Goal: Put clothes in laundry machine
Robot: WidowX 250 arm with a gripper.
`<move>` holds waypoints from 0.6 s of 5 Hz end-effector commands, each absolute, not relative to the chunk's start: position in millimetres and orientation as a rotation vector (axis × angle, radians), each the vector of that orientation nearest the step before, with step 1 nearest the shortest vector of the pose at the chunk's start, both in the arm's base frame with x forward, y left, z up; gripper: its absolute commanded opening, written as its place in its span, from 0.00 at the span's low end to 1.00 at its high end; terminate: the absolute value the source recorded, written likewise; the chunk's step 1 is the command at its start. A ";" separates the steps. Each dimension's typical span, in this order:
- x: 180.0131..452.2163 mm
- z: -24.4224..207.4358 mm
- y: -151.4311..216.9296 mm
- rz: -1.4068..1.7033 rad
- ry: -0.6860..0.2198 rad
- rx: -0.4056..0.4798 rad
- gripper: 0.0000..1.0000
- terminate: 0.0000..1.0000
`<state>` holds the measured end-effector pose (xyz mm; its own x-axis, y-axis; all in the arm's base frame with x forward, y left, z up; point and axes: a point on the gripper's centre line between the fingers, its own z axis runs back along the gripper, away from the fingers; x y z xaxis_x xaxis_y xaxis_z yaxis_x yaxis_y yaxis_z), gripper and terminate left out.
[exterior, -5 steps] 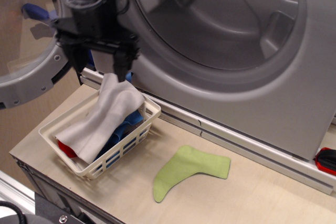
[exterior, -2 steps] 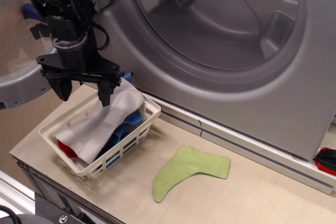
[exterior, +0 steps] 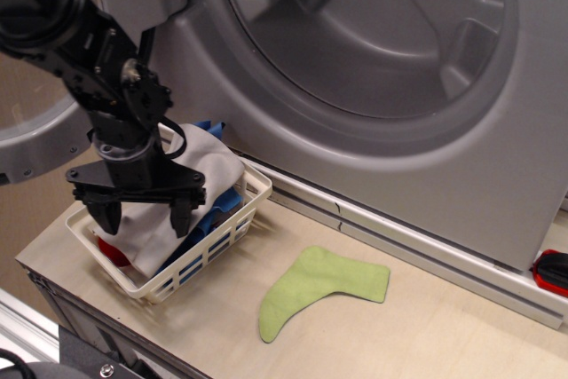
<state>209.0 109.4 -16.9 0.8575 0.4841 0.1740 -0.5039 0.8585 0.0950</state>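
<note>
I need to load the laundry machine's drum (exterior: 373,33), so my gripper should next grab the bundled clothes by the grey-white cloth on top (exterior: 152,229).
The clothes lie bundled in a white slatted basket (exterior: 253,185) at the table's left: a pale grey-white cloth (exterior: 209,161) on top, a blue one (exterior: 224,204) under it, and a red one (exterior: 108,250) at the near end. My gripper (exterior: 144,217) is open. Its fingers point down and straddle the middle of the grey-white cloth, low in the basket. The fingers hold nothing that I can see. The laundry machine (exterior: 373,33) stands right behind, its drum mouth wide open and its round door (exterior: 35,144) swung out to the left.
A green sock-shaped cloth (exterior: 324,290) lies flat on the wooden table to the right of the basket. A red and black object (exterior: 552,272) sits at the far right edge. The machine's lower sill (exterior: 399,232) runs just behind the basket.
My gripper has come down and to the left, from the grey-white cloth's raised far end to the middle of the basket. It stays open. The cloth's raised end has stayed where it was.
</note>
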 end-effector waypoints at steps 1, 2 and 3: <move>225.1 -28.7 110.9 0.554 -0.201 0.157 1.00 0.00; 222.3 -37.8 111.9 0.560 -0.200 0.168 1.00 0.00; 216.6 -45.3 116.2 0.531 -0.215 0.187 1.00 0.00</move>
